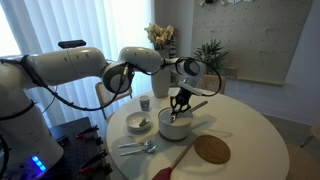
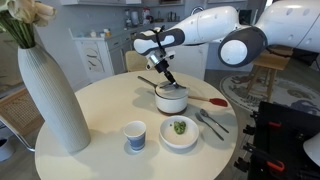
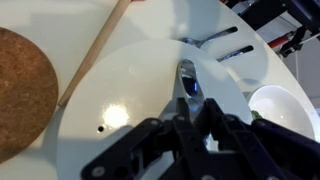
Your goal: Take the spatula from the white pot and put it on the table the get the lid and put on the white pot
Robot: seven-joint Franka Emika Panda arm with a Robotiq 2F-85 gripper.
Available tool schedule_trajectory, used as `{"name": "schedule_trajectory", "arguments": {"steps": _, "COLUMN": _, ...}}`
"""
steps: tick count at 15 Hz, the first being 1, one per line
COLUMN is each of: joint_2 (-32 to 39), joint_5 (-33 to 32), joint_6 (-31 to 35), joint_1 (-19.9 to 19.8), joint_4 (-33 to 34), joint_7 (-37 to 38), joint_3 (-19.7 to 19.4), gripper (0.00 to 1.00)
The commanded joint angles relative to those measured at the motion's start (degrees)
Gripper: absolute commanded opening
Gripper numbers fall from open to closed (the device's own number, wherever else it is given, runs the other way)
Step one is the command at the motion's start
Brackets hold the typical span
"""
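The lid sits straight over the pot's rim and level with it, so it would settle on the white pot point(image 1: 176, 128), and my gripper should let it go.
My gripper point(image 3: 190, 108) is shut on the long, shiny metal handle point(image 3: 187, 78) of the pale round lid point(image 3: 120, 105). The lid fills most of the wrist view. In both exterior views the gripper point(image 1: 180, 101) point(image 2: 165, 78) is tilted over the white pot point(image 1: 176, 128) point(image 2: 171, 102), holding the lid point(image 2: 170, 90) at the pot's rim. Whether the lid rests on the rim I cannot tell. The pot's dark handle point(image 1: 200, 105) sticks out sideways. The reddish-brown spatula point(image 1: 172, 163) point(image 2: 217, 100) point(image 3: 95, 55) lies flat on the white table point(image 1: 250, 135), beside the pot.
A brown wooden disc point(image 1: 211, 149) point(image 3: 20, 90) lies by the spatula. A white bowl of food point(image 1: 139, 123) point(image 2: 180, 131), a small cup point(image 1: 145, 103) point(image 2: 135, 135) and a metal spoon and fork stand around the pot. A tall white vase point(image 2: 45, 90) stands at the table's edge.
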Motion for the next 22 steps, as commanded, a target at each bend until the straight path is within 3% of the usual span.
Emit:
{"name": "schedule_trajectory", "arguments": {"steps": 1, "joint_2": 0.5, "joint_5": 1.9, "joint_6": -0.3, "joint_1": -0.2, "joint_4": 0.6, "joint_7": -1.1, "joint_3": 0.6, "gripper": 0.06}}
{"name": "schedule_trajectory", "arguments": {"steps": 5, "joint_2": 0.6, "joint_5": 2.1, "joint_6": -0.3, "joint_1": 0.0, "joint_4": 0.6, "joint_7": -1.1, "joint_3": 0.3, "gripper": 0.06}}
{"name": "schedule_trajectory", "arguments": {"steps": 6, "joint_2": 0.6, "joint_5": 2.0, "joint_6": -0.2, "joint_1": 0.1, "joint_4": 0.6, "joint_7": -1.3, "joint_3": 0.2, "gripper": 0.49}}
{"name": "schedule_trajectory", "arguments": {"steps": 8, "joint_2": 0.6, "joint_5": 1.9, "joint_6": -0.4, "joint_1": 0.2, "joint_4": 0.6, "joint_7": -1.4, "joint_3": 0.2, "gripper": 0.57}}
{"name": "schedule_trajectory", "arguments": {"steps": 14, "joint_2": 0.8, "joint_5": 1.9, "joint_6": -0.5, "joint_1": 0.4, "joint_4": 0.8, "joint_7": -1.0, "joint_3": 0.2, "gripper": 1.00}}
{"name": "schedule_trajectory", "arguments": {"steps": 22, "joint_2": 0.0, "joint_5": -0.1, "joint_6": 4.1, "joint_1": 1.4, "joint_4": 0.6, "joint_7": 0.0, "joint_3": -1.6, "gripper": 1.00}}
